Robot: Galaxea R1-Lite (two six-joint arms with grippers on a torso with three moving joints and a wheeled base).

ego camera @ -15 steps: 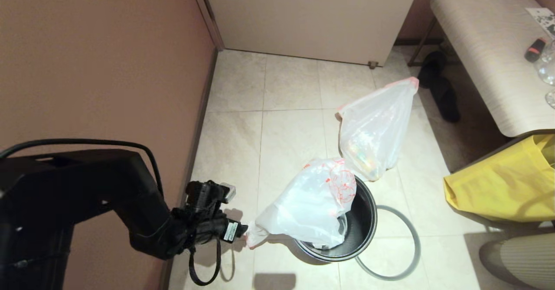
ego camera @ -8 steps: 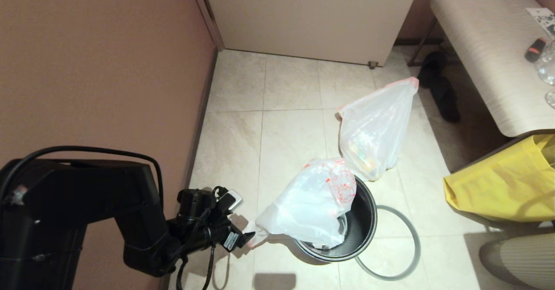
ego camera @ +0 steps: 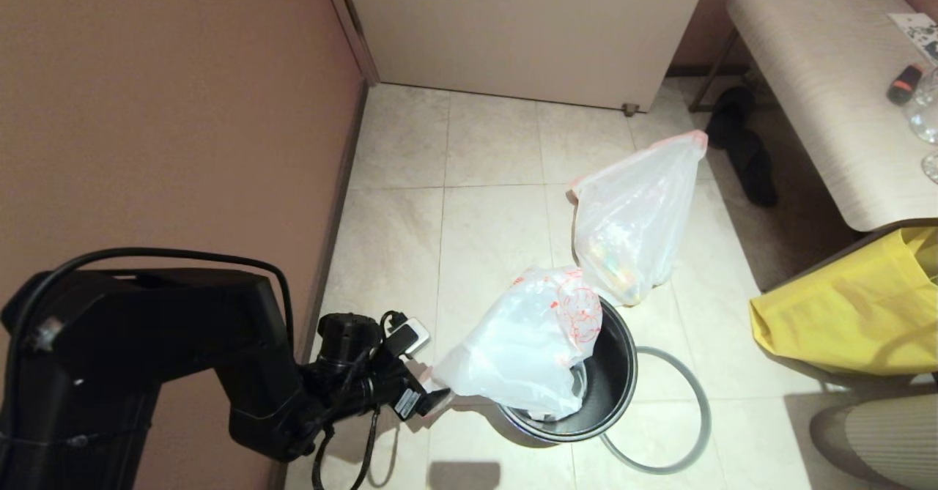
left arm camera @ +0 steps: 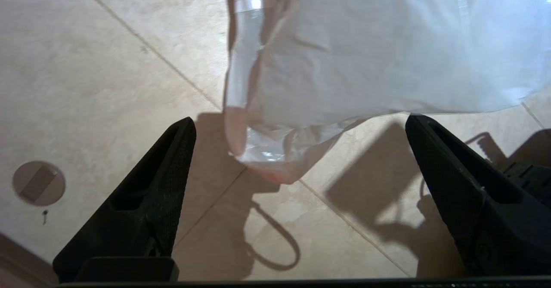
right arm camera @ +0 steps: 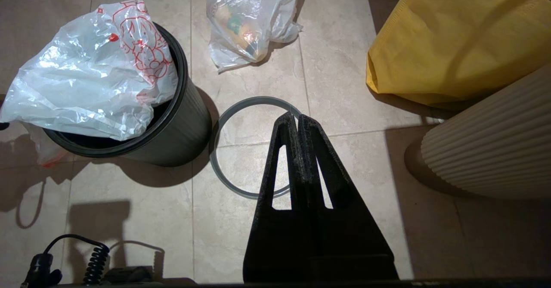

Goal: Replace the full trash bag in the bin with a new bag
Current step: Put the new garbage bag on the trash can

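Note:
The new bag's sheet spreads out past the fingers of my left gripper. My left gripper will move toward the bin [ego camera: 614, 391] first and close on the new bag after that.
The new bag [ego camera: 520, 351], white with a red cartoon, lies crumpled over the left rim of the black bin [ego camera: 614, 391]. My left gripper [ego camera: 438, 400] is low beside it and open. In the left wrist view the new bag's [left arm camera: 366, 55] pink-edged corner [left arm camera: 262, 167] hangs loose between the spread fingers [left arm camera: 165, 171], touching neither. The grey hoop [ego camera: 706, 406] lies flat on the floor right of the bin. The full trash bag [ego camera: 630, 219] stands on the tiles behind the bin. My right gripper [right arm camera: 297, 116] is shut and empty above the hoop [right arm camera: 258, 100], right of the bin [right arm camera: 181, 124].
A brown wall [ego camera: 146, 109] runs close along the left arm. A yellow bag [ego camera: 850, 314] and a ribbed cream object [right arm camera: 495, 150] crowd the right. A bench [ego camera: 806, 72] with small items stands at the back right, with dark shoes [ego camera: 747, 153] beneath it.
My left arm has dropped and swung its gripper right, toward the bin. The bag's corner has stayed about where it was, left of the bin.

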